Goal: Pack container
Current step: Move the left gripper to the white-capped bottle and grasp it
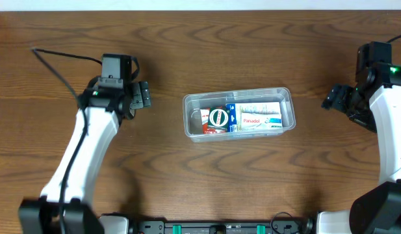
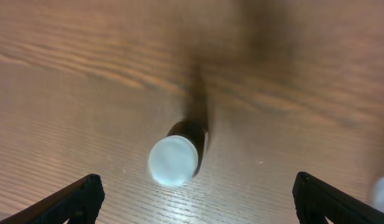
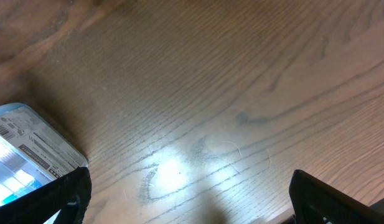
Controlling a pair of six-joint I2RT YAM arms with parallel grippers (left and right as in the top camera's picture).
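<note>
The white cap (image 2: pixel 173 160) looks small below both fingers with tabletop around it, so my left gripper needs to come down before it closes on the dark bottle.
The clear plastic container (image 1: pixel 240 93) stands at the middle of the table. It holds a red-and-white box with a round green-and-white item (image 1: pixel 218 118) on it, a blue box, and a white Panadol box (image 1: pixel 257 119). My left gripper (image 1: pixel 143 95) is open, left of the container. In the left wrist view its fingers (image 2: pixel 198 199) are spread wide, and a small dark bottle with a white cap (image 2: pixel 173 160) lies just ahead of them. My right gripper (image 1: pixel 331 97) is open and empty, right of the container. The container's end shows in the right wrist view (image 3: pixel 36 134).
Bare brown wood table (image 1: pixel 252 182) lies all round the container. A black cable (image 1: pixel 64 58) runs from the left arm toward the table's far left. A pale blur (image 2: pixel 383 193) sits at the right edge of the left wrist view.
</note>
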